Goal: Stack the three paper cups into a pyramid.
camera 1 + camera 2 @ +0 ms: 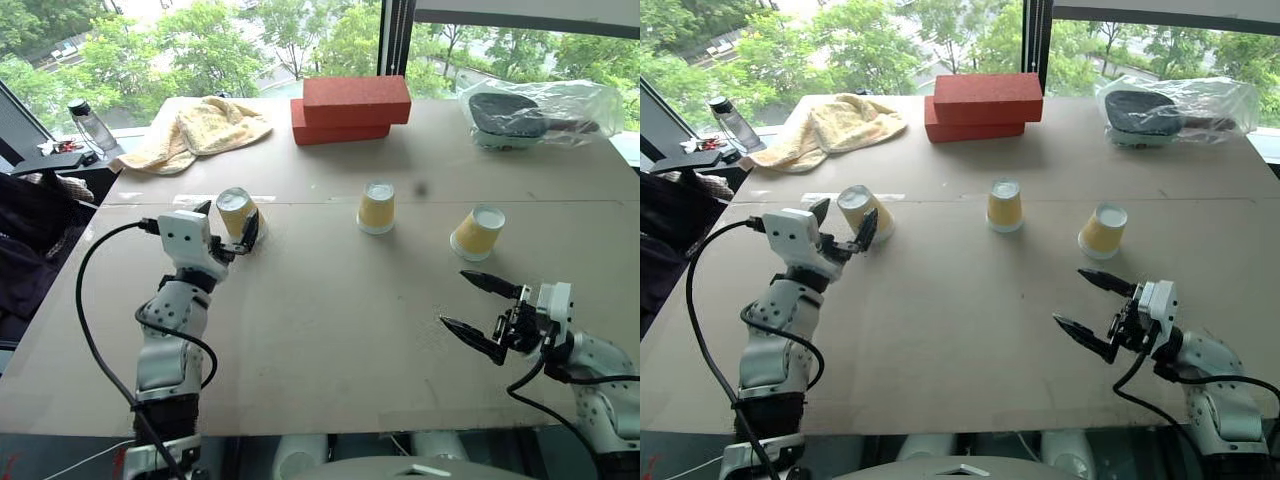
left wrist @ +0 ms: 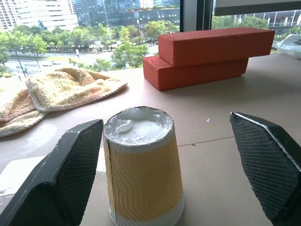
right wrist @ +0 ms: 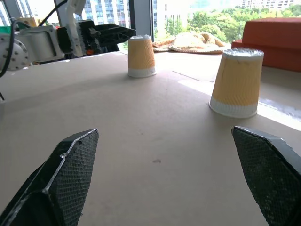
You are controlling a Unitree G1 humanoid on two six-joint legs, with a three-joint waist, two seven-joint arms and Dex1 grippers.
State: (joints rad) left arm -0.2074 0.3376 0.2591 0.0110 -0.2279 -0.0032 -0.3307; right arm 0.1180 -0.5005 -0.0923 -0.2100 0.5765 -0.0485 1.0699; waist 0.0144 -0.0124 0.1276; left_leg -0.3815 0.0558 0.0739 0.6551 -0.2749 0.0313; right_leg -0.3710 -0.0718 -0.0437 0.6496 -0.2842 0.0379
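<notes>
The middle cup should top the pyramid, so the robot's right gripper needs to grab it last, after the other two cups are side by side, by its yellow sides, just below the cup's upturned base.
Three paper cups stand upside down in a row across the table: a left cup (image 1: 237, 213), a middle cup (image 1: 377, 207) and a right cup (image 1: 478, 232). My left gripper (image 1: 228, 222) is open at the left cup. In the left wrist view that cup (image 2: 141, 165) stands between the two fingers (image 2: 66, 174), nearer one of them, with a wide gap to the other. My right gripper (image 1: 453, 297) is open over bare table, in front of the right cup and apart from it. The right wrist view shows the middle cup (image 3: 237, 82) and, farther off, the left cup (image 3: 141, 56).
Two stacked red bricks (image 1: 352, 108) sit at the back middle. A yellow towel (image 1: 200, 130) lies at the back left, a plastic bag holding something dark (image 1: 535, 112) at the back right. A water bottle (image 1: 92, 125) stands off the table's left corner.
</notes>
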